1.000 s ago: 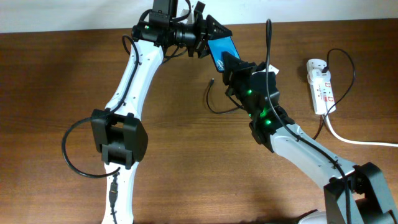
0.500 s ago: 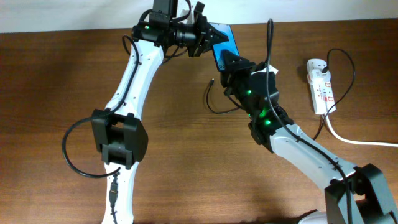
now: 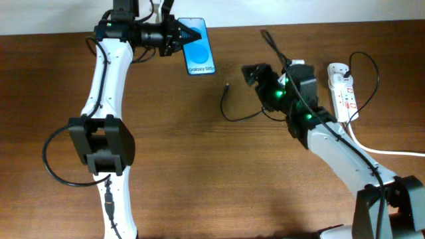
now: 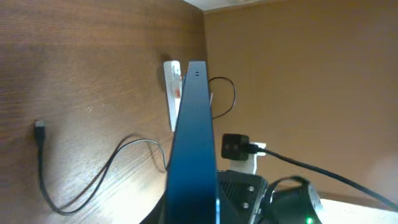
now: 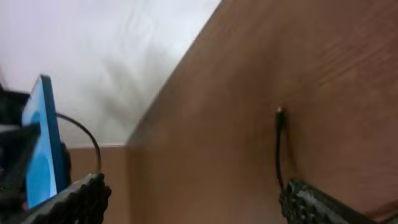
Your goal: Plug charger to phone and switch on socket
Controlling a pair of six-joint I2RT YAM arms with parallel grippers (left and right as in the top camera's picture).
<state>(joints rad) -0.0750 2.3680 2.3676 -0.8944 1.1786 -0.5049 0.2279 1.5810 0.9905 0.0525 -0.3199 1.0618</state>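
The charger cable's metal tip should stay free to go into the phone (image 3: 199,46), so the right gripper should next grab the charger cable just behind its plug (image 3: 225,90).
The phone (image 3: 199,46), blue screen up with black "Galaxy S25" text, hangs above the table's far edge, my left gripper (image 3: 175,34) shut on its left end. In the left wrist view the phone (image 4: 193,137) runs edge-on out from between the jaws. The charger (image 3: 234,114), a thin black cable, curls on the wood with its tiny plug (image 3: 228,86) lying free. My right gripper (image 3: 255,74) stands open and empty to the right of that plug, apart from the phone. The right wrist view shows its two fingertips (image 5: 314,204) spread wide, the plug (image 5: 279,115) ahead and the phone (image 5: 40,149) at far left.
The socket (image 3: 343,89), a white strip with red switches, lies at the right edge with a thick white cord (image 3: 378,150) and a black cable looping over it. It also shows in the left wrist view as the socket (image 4: 172,93) beyond the phone.
My right gripper has opened, let go of the phone and drawn back to the right. My left gripper has shut on the phone and carried it left.
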